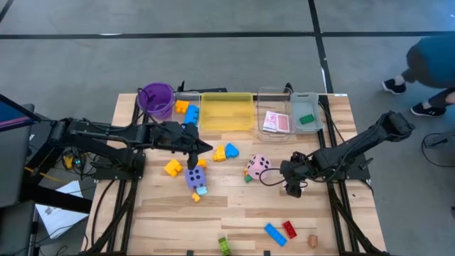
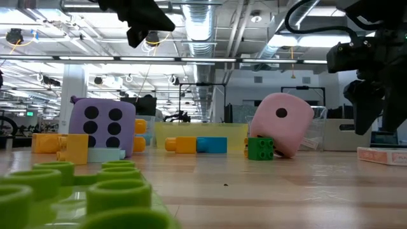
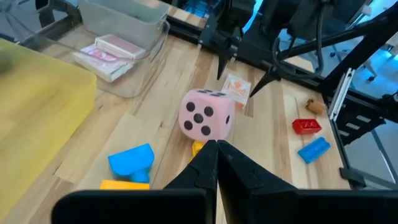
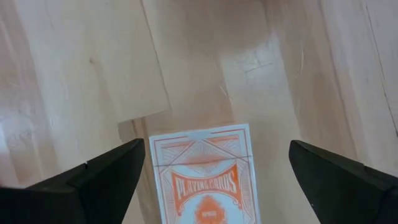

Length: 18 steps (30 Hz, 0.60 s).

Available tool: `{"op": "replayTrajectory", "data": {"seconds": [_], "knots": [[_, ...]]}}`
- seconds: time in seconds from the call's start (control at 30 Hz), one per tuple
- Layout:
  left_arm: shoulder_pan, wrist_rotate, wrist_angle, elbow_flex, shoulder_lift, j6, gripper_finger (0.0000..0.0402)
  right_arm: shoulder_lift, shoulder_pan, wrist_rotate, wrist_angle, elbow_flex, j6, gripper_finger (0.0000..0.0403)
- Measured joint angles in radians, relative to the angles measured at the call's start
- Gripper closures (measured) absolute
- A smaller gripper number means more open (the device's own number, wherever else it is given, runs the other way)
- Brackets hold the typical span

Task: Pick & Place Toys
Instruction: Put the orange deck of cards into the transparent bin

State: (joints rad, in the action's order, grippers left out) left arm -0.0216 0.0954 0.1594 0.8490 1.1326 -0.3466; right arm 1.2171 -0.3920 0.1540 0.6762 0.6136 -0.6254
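My right gripper's fingers are above the playing-card box point(image 4: 204, 177) and would miss it now; they must lower before closing.
An orange playing-card box point(image 4: 204, 177) lies flat on the table. My right gripper point(image 4: 214, 149) is open just above it, one finger on either side, pointing down and touching nothing. It also shows in the high view point(image 1: 291, 186). My left gripper point(image 1: 206, 148) is shut and empty, in the air above the table's middle. Its fingers point(image 3: 214, 152) point toward the pink die point(image 3: 206, 114). The pink die point(image 1: 257, 167) leans on a small green block point(image 2: 261, 148). The purple die point(image 1: 195, 176) stands on the table beside yellow and blue blocks point(image 1: 226, 151).
A purple cup point(image 1: 156, 99), a yellow tray point(image 1: 227, 112), a clear tray with pink cards point(image 1: 277, 122) and a tray with a green block point(image 1: 307, 119) line the far edge. Blue point(image 1: 275, 233), red point(image 1: 290, 228) and green point(image 1: 224, 245) blocks lie near the front edge. A person point(image 1: 430, 64) stands beyond the right corner.
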Motion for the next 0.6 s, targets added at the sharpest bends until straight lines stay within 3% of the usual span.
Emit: {"op": "replayTrajectory", "data": {"seconds": [0.27,0.6], "knots": [[0.000,0.000,0.005,0.000,0.000,-0.001,0.0402,0.051,0.000,-0.055,0.022,0.000,-0.003,0.0012],[0.000,0.000,0.005,0.000,0.000,-0.002,0.0402,0.265,0.001,-0.113,0.024,0.011,0.027,0.0012]]}}
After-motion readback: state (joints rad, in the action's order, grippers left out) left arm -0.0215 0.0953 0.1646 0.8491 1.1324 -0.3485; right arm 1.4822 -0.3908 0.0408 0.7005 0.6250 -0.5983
